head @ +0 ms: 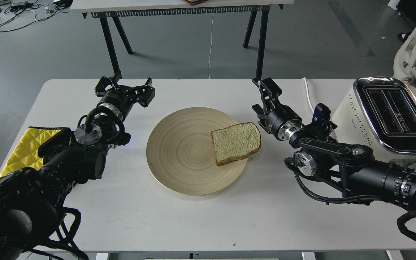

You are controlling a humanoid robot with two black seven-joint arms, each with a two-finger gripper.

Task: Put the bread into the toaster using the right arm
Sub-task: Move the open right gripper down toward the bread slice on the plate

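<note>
Next, my right gripper takes the slice of bread by its crust edge [256, 136] to put it in the toaster [392, 112].
One slice of bread [236, 142] lies flat on the right part of a round wooden plate [172, 151] in the middle of the white table. The cream-white toaster [392, 112] with a chrome top and two empty dark slots stands at the table's right edge. My right gripper [258, 95] hangs low over the table just right of and beyond the bread, apart from it, with its fingers spread and nothing in them. My left gripper [125, 86] is open and empty at the far left of the plate.
A yellow quilted cloth [24, 148] lies at the left table edge under my left arm. The toaster's white cord [307, 92] runs along the table's back right. A second table [179, 7] stands behind on the grey floor.
</note>
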